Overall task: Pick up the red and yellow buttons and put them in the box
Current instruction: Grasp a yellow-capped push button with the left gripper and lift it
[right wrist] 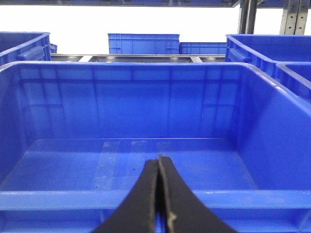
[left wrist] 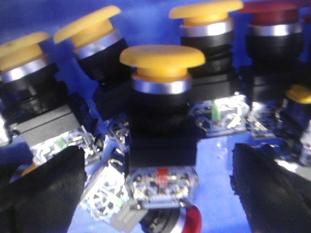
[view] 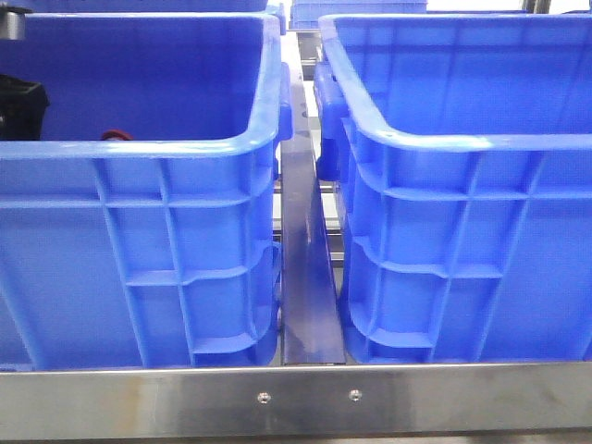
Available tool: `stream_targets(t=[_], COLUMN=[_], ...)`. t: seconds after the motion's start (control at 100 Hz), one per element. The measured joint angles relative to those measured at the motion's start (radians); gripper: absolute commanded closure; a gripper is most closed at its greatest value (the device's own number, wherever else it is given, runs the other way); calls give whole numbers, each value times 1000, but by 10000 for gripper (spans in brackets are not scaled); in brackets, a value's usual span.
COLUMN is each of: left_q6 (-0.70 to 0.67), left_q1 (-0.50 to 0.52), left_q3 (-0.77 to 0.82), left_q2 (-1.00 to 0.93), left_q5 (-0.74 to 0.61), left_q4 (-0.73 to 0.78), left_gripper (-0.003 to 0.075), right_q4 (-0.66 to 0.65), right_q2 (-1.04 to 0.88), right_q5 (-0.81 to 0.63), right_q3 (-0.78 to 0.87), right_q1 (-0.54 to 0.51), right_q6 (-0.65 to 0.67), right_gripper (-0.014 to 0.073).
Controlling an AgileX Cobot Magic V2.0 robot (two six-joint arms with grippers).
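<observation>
In the left wrist view my fingers reach down beside the black base under the yellow button's cap [left wrist: 162,57], so closing my left gripper now would catch the button.
In the left wrist view my left gripper [left wrist: 155,182] is open inside a blue crate, its black fingers [left wrist: 43,189] on either side of an upright yellow button [left wrist: 163,60]. Several more yellow buttons [left wrist: 206,12] stand behind it. A dark red button [left wrist: 272,12] stands further back, and another red cap [left wrist: 192,221] lies by the fingertips. My right gripper [right wrist: 159,162] is shut and empty, just outside the near rim of the right blue box [right wrist: 146,73], whose floor is bare.
In the front view the left crate [view: 139,148] and the right box [view: 462,139] stand side by side with a narrow metal strip [view: 305,268] between them. A dark part of my left arm [view: 20,106] shows inside the left crate. More blue crates [right wrist: 143,43] stand behind.
</observation>
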Motion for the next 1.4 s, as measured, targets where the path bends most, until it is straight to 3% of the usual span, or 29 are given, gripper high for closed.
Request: stream_targets(t=[0.24, 0.48, 0.64, 1.03, 1.4], left_q6=[0, 1, 1, 21, 227], left_q1=[0, 0, 0, 0, 0], left_q3=[-2, -2, -3, -1, 70], left_q2=[23, 23, 23, -60, -284], left_q5=[-14, -19, -24, -51, -79], left_q4=[0, 0, 0, -13, -325], left_gripper=[189, 502, 616, 629, 629], right_q4=[0, 0, 0, 0, 0], right_q2=[0, 0, 0, 0, 0], right_q5=[0, 0, 0, 0, 0], right_q3=[0, 0, 0, 0, 0], right_q1=[0, 0, 0, 0, 0], right_q6=[0, 0, 0, 0, 0], right_gripper=[687, 687, 687, 687, 687])
